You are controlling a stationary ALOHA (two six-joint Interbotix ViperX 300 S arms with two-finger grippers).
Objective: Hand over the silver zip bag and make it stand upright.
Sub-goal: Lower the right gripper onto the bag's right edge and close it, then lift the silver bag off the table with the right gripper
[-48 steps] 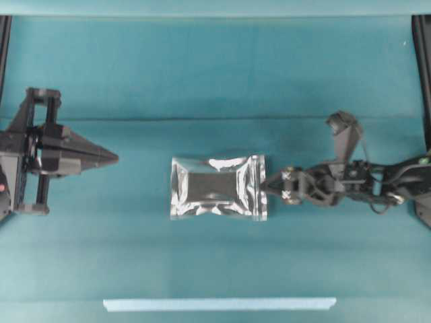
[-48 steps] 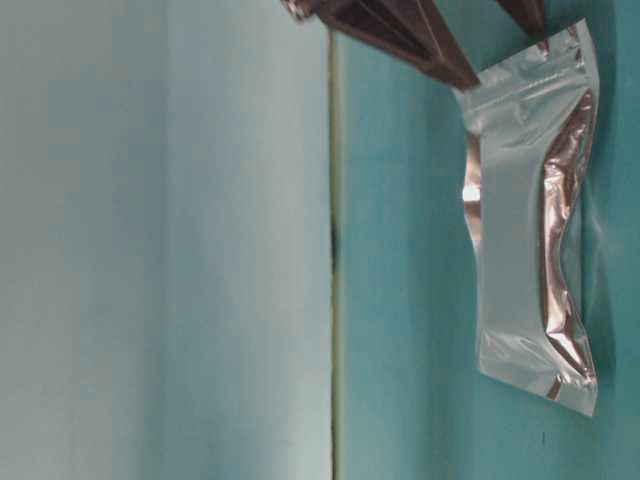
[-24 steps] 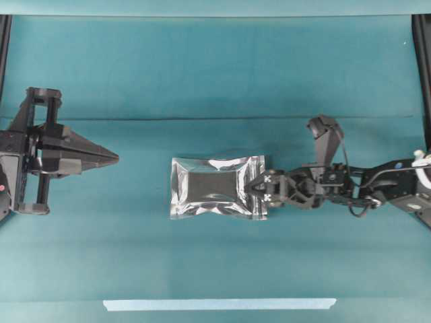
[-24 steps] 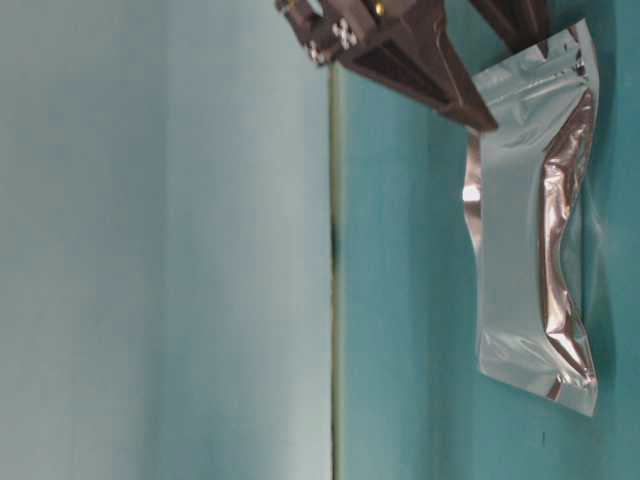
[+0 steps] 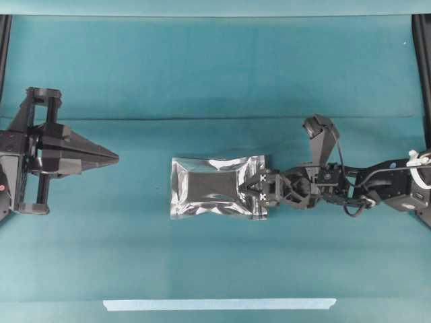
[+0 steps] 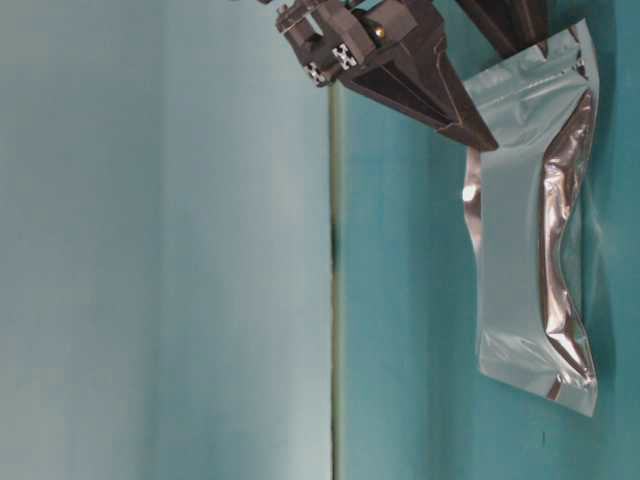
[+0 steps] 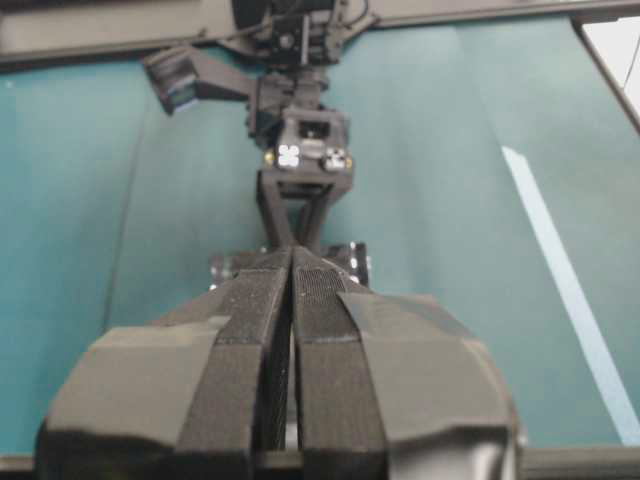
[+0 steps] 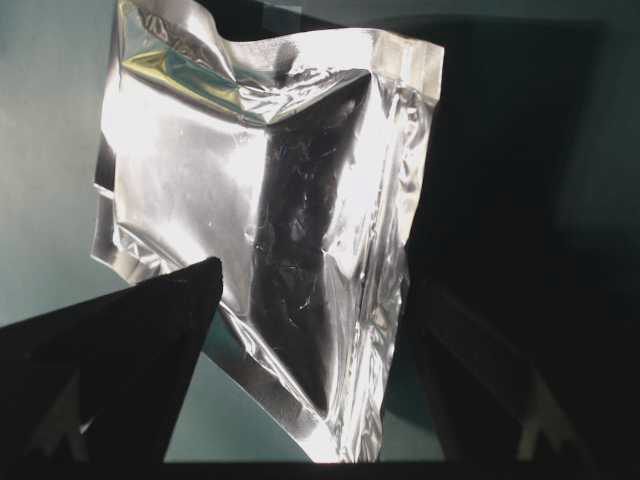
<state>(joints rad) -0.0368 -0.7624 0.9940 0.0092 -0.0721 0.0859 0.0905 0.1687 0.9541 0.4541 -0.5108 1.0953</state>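
Note:
My right gripper grabs the bag by its crinkled short end seam (image 5: pixel 253 187) next, to hand over the silver zip bag (image 5: pixel 217 188).
The silver zip bag (image 5: pixel 217 188) lies flat on the teal cloth at mid-table, its long side running left-right. My right gripper (image 5: pixel 250 189) has reached in from the right and stands open, one finger on each side of the bag's right end. In the right wrist view the crinkled bag (image 8: pixel 260 200) fills the gap between the dark fingers (image 8: pixel 150 340), which do not pinch it. From table level the fingers (image 6: pixel 450 100) straddle the bag's (image 6: pixel 520 250) top corner. My left gripper (image 5: pixel 116 158) is shut and empty, far left of the bag, its pads (image 7: pixel 270 330) pressed together.
A pale tape strip (image 5: pixel 219 304) lies along the near edge of the table and shows as the same strip (image 7: pixel 560 270) at the right of the left wrist view. A fold line (image 5: pixel 215 119) crosses the cloth behind the bag. Black frame posts (image 5: pixel 421 67) stand at the side edges.
My right gripper has slid left, from just beyond the bag's right edge to straddling it, still open. The bag and my left arm have not moved.

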